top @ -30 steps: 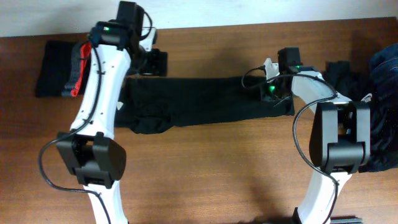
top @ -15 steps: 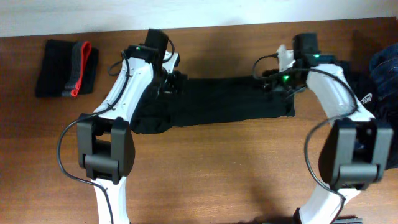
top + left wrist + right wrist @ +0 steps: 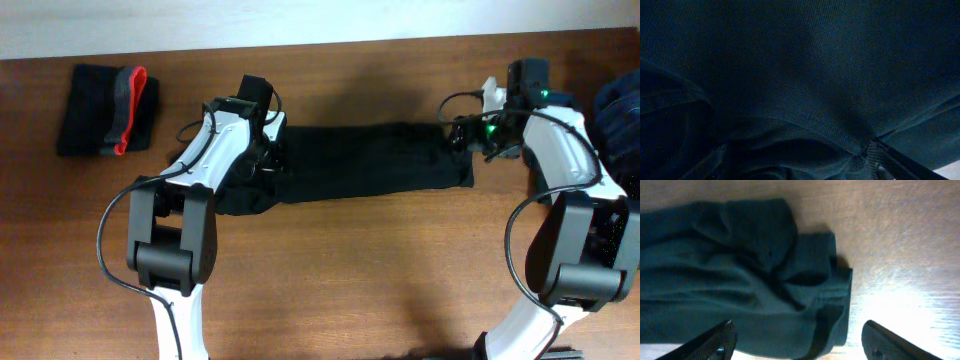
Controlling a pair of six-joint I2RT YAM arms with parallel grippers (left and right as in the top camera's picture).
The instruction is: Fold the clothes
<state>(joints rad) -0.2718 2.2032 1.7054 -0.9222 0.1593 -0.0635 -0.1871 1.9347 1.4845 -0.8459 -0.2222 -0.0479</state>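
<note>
My right gripper is to grab the shirt's hem end (image 3: pixel 462 171) next, opposite the shirt's bunched end (image 3: pixel 243 192). It can then fold the black shirt inward.
A black shirt (image 3: pixel 370 160), folded into a long strip, lies across the middle of the table. My left gripper (image 3: pixel 270 155) is down on its bunched left end. In the left wrist view dark fabric (image 3: pixel 800 75) fills the frame, and the left gripper (image 3: pixel 800 167) has its jaws spread wide in the folds; one finger (image 3: pixel 887 162) shows dimly. My right gripper (image 3: pixel 465 135) hovers over the strip's right end. In the right wrist view the right gripper (image 3: pixel 800 347) is open above the shirt's hem (image 3: pixel 825 315), gripping nothing.
A folded black, grey and red stack (image 3: pixel 105 108) lies at the far left. A heap of dark and blue garments (image 3: pixel 615 110) sits at the right edge. Bare wooden table (image 3: pixel 350 270) runs along the front.
My right gripper opened, let go of the shirt's right end and drew back to the right. My left arm swung from near the back edge down onto the shirt's left end.
</note>
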